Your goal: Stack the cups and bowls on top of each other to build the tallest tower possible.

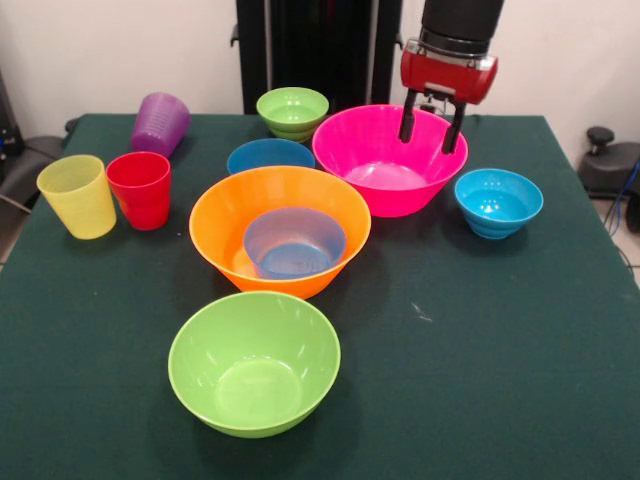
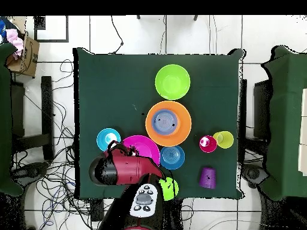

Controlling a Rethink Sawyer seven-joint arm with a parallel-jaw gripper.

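My open fingers are far narrower than the large pink bowl's opening. So my gripper will next pinch the pink bowl by its thin rim.
My gripper is open and empty. It hangs over the far right rim of the large pink bowl, with its fingertips at about rim height. The large orange bowl stands mid-table and holds a small blue bowl. A medium green bowl stands nearest the camera. A second blue bowl sits behind the orange one. A third blue bowl sits to the right of the pink one. A small green bowl is at the far edge. The yellow cup and red cup stand upright at the left. The purple cup looks tilted behind them.
In the overhead view the arm covers part of the pink bowl and the small green bowl. The dark green table has bare cloth at the front right. Chairs and cables surround the table.
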